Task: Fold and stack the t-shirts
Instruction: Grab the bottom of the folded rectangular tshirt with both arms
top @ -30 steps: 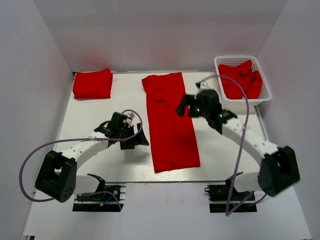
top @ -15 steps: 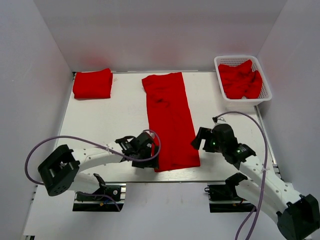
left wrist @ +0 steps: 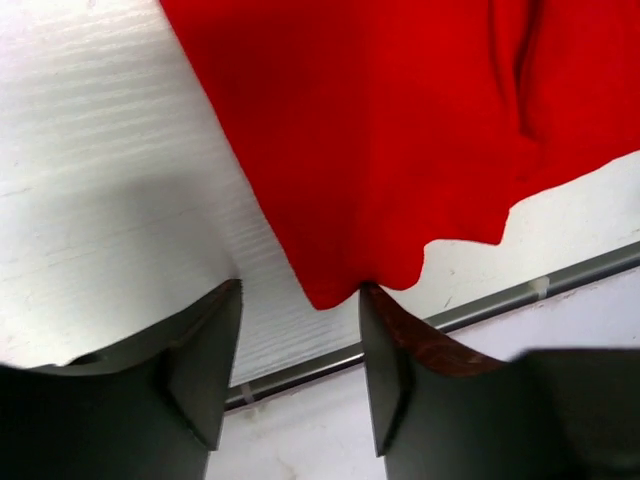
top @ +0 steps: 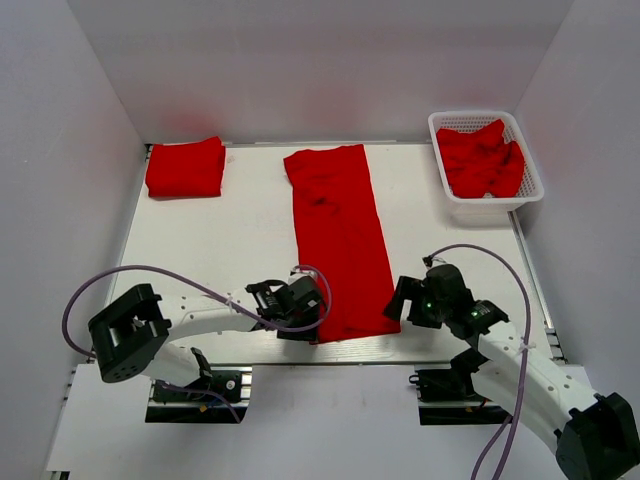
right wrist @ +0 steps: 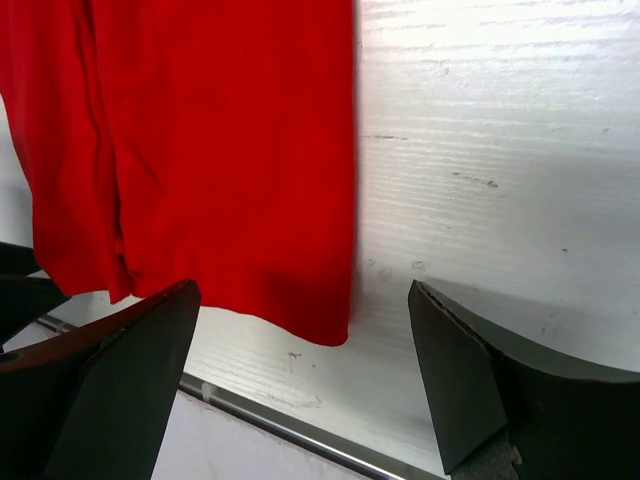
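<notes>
My fingers are above the hem of the red t-shirt in the right wrist view, on both sides of the t-shirt's corner. My right gripper should go lower before it closes on the t-shirt's corner.
A long red t-shirt (top: 338,235), folded into a narrow strip, lies down the middle of the table. My left gripper (top: 312,318) is open at its near left corner (left wrist: 335,290); the right finger (left wrist: 385,370) touches the hem there. My right gripper (top: 398,303) is open wide at the near right corner (right wrist: 325,325), the fingers astride it and apart from the cloth. A folded red t-shirt (top: 186,167) lies at the far left. More crumpled red shirts (top: 482,158) fill the white basket.
The white lattice basket (top: 530,190) stands at the far right corner. The table's near edge, a metal rail (left wrist: 480,305), runs just below both shirt corners and also shows in the right wrist view (right wrist: 300,435). White walls enclose the table.
Both arms have swung from the middle of the table to the shirt's near corners over the last second, then settled a little closer. The shirt has not moved.
</notes>
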Motion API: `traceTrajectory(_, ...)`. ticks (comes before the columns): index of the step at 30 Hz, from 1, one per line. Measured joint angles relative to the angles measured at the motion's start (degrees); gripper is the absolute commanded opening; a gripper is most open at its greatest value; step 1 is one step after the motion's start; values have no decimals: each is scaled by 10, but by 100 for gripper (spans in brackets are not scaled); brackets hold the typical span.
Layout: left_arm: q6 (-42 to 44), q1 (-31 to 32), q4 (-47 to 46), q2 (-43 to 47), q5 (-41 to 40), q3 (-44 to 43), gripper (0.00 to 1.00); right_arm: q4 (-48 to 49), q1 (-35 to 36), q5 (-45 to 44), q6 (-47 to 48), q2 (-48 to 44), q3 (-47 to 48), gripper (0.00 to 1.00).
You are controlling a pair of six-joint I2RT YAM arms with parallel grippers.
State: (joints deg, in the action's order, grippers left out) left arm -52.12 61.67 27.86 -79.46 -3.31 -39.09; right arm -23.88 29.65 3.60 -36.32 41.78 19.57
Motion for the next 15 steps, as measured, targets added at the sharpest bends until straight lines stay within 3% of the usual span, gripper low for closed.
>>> traceTrajectory(3, -2, 6, -5, -11, -5, -5, 47, 5, 0, 15, -5, 9, -10, 90)
traceTrajectory(6, -6, 12, -12, -19, -7, -8, 35, 26, 0, 36, -10, 19, -22, 78)
traceTrajectory(7, -6, 14, -15, -22, -7, -8, 32, 34, 0, 44, -12, 21, -28, 60)
traceTrajectory(8, -7, 16, -16, -23, -7, -8, 22, 41, 0, 50, -10, 24, -31, 51)
traceTrajectory(10, -9, 19, -19, -26, -8, -7, 17, 46, 1, 63, -16, 32, -40, 37)
traceTrajectory(12, -10, 20, -25, -27, -7, -7, 7, 49, 2, 75, -20, 38, -44, 30)
traceTrajectory(13, -10, 20, -27, -27, -7, -7, 2, 46, 3, 78, -21, 39, -45, 19)
traceTrajectory(15, -10, 21, -29, -28, -6, -7, 0, 43, 5, 83, -20, 39, -45, 5)
